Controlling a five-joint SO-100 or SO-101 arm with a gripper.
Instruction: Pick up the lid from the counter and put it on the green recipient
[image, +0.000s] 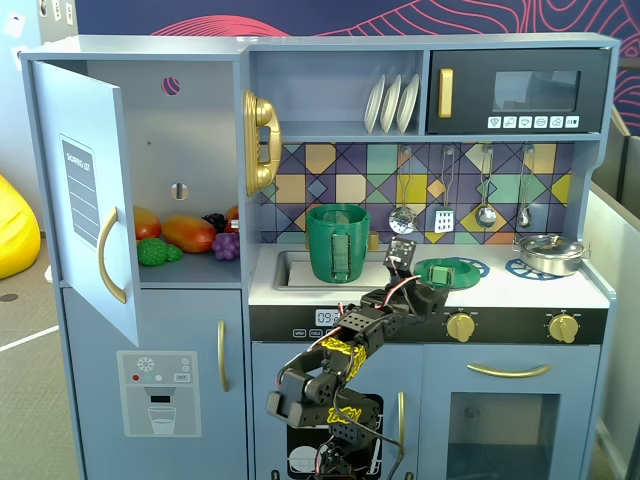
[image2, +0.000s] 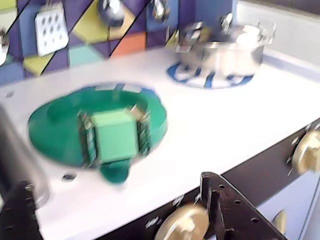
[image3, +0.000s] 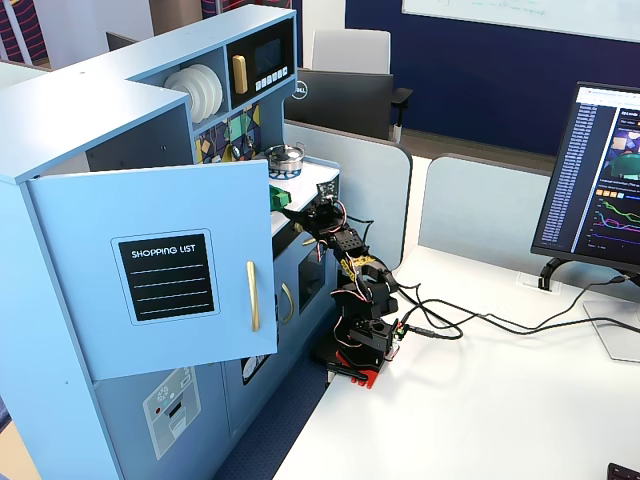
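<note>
Next, my gripper grabs the green lid by its light-green square knob (image: 441, 274) to put the lid on the green recipient (image: 337, 242).
The green lid (image: 450, 270) lies flat on the white counter, on a blue burner ring, right of the sink. In the wrist view the lid (image2: 55, 131) is a dark green disc with a light green square handle (image2: 116, 135) on top. The green recipient (image: 337, 242), a tall ribbed pot, stands in the sink to the left of the lid. My gripper (image: 428, 292) is at the counter's front edge, just in front of the lid and not touching it. In the wrist view the gripper (image2: 120, 212) is open and empty, with black fingers (image2: 227, 210) at the bottom corners.
A steel pot (image: 548, 253) sits on the right burner, also in the wrist view (image2: 225, 47). Gold knobs (image: 460, 325) line the dark panel below the counter. Utensils (image: 444, 218) hang on the tiled back wall. The fridge door (image: 90, 220) stands open at left.
</note>
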